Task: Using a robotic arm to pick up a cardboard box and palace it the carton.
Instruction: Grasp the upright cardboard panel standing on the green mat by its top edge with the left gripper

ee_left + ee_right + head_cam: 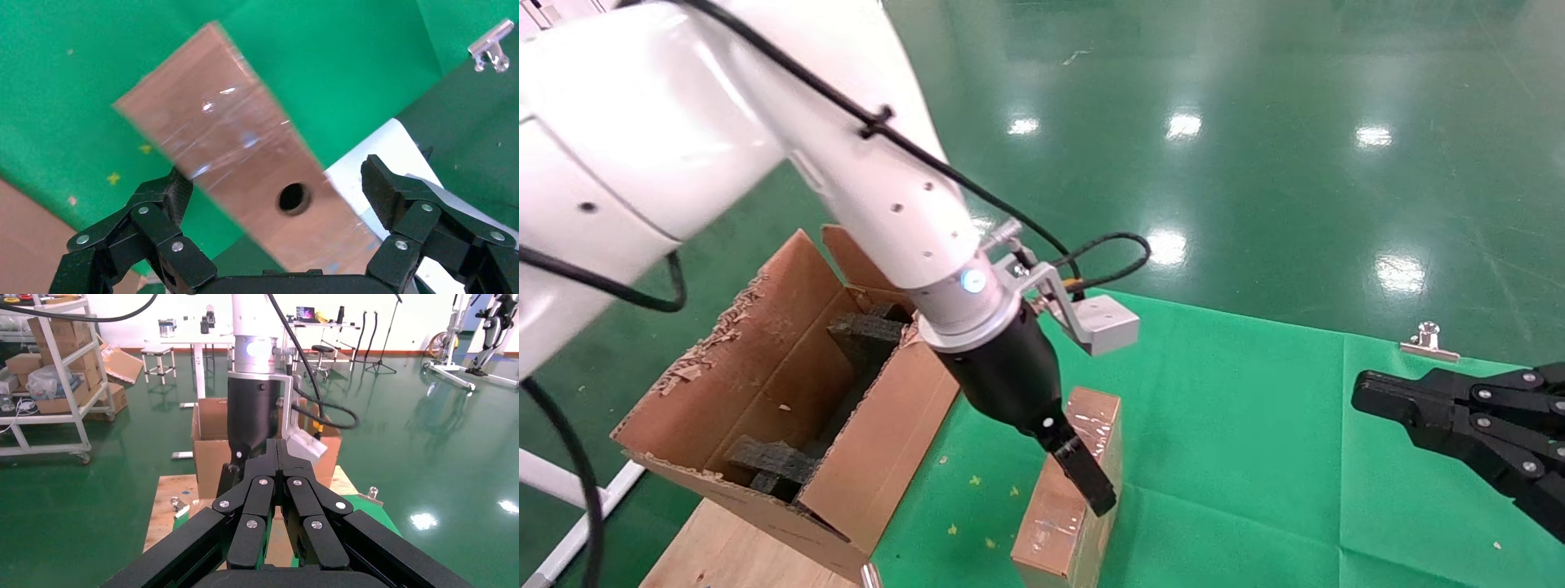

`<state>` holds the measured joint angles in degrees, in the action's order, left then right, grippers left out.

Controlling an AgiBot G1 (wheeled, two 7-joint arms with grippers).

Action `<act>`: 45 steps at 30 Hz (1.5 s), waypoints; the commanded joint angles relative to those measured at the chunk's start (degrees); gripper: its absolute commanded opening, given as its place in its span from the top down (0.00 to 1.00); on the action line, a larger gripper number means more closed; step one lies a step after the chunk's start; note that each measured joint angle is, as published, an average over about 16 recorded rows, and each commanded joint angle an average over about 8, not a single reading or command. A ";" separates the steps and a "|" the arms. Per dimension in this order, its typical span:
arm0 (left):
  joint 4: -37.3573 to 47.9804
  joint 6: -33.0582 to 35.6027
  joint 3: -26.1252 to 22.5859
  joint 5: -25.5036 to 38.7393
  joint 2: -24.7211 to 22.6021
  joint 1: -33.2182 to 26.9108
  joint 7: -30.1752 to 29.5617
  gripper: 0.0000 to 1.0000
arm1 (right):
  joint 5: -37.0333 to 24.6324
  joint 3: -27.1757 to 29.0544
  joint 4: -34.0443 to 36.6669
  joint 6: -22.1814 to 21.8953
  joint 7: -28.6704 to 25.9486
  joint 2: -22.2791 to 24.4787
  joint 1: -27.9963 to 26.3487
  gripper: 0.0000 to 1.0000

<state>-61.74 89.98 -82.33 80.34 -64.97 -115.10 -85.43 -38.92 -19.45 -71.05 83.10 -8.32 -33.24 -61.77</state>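
Observation:
My left gripper grabs the box by its taped top end (1079, 441) next, to place the cardboard box in the carton (764, 384).
The slim brown cardboard box (1052, 523) stands on end on the green cloth, its shiny tape scuffed. In the left wrist view the box (232, 141) shows its round hole (292, 197). My left gripper (1091, 478), on the white arm with the blue ring light, is open and reaches down over the box's upper end. In the left wrist view it (275, 177) has one finger on each side of the box. The large carton (764, 384) with ragged flaps and black foam (866, 335) stands just left of the box. My right gripper (1365, 396) is shut and parked at the right.
The green cloth (1254, 457) covers the table and is held by a metal clip (1428, 343) at its far edge. Bare wood (723, 547) shows under the carton. The right wrist view shows the left arm (251, 410), the carton (211, 456) and shelves beyond.

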 commanded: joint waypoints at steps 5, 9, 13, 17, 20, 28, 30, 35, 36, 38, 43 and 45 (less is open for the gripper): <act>1.67 0.07 -2.33 -0.24 -3.12 -0.46 1.13 0.00 | 0.00 0.00 0.00 0.00 0.00 0.00 0.00 1.00; 2.13 0.20 -3.85 0.01 -4.14 -0.99 1.67 0.00 | 0.01 0.00 0.01 -0.01 0.00 0.00 0.01 0.85; 2.39 0.24 -4.53 0.13 -4.51 -1.26 1.84 0.46 | 0.01 0.01 0.01 -0.02 0.01 0.00 0.02 0.35; 2.27 0.26 -4.26 0.12 -4.35 -1.22 1.79 0.96 | 0.01 0.01 0.01 -0.02 0.01 0.00 0.02 0.00; 2.18 0.26 -4.05 0.10 -4.24 -1.15 1.76 1.00 | 0.01 0.01 0.01 -0.02 0.01 0.00 0.02 0.00; 2.05 0.25 -3.70 0.04 -4.02 -0.99 1.68 1.00 | 0.01 0.01 0.01 -0.02 0.01 0.00 0.02 0.00; 2.03 0.23 -3.64 0.04 -3.97 -0.97 1.66 1.00 | 0.01 0.01 0.01 -0.02 0.01 0.00 0.02 0.00; 2.00 0.18 -3.53 0.02 -3.89 -0.91 1.64 1.00 | 0.01 0.01 0.01 -0.02 0.01 0.00 0.02 0.00; 2.00 0.16 -3.51 0.02 -3.89 -0.90 1.63 1.00 | 0.01 0.01 0.01 -0.02 0.01 0.00 0.02 0.00; 1.98 0.13 -3.48 0.00 -3.89 -0.89 1.63 1.00 | 0.01 0.01 0.01 -0.02 0.01 0.00 0.02 0.00; 1.95 0.04 -3.44 0.00 -3.86 -0.88 1.62 1.00 | 0.01 0.01 0.01 -0.02 0.01 0.00 0.01 0.00; 1.91 -0.06 -3.48 0.04 -3.80 -0.92 1.64 1.00 | 0.01 0.01 0.01 -0.02 0.01 0.00 0.01 0.00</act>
<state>-60.05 89.86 -85.90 80.39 -68.50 -116.34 -83.63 -38.90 -19.44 -71.04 83.08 -8.31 -33.24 -61.75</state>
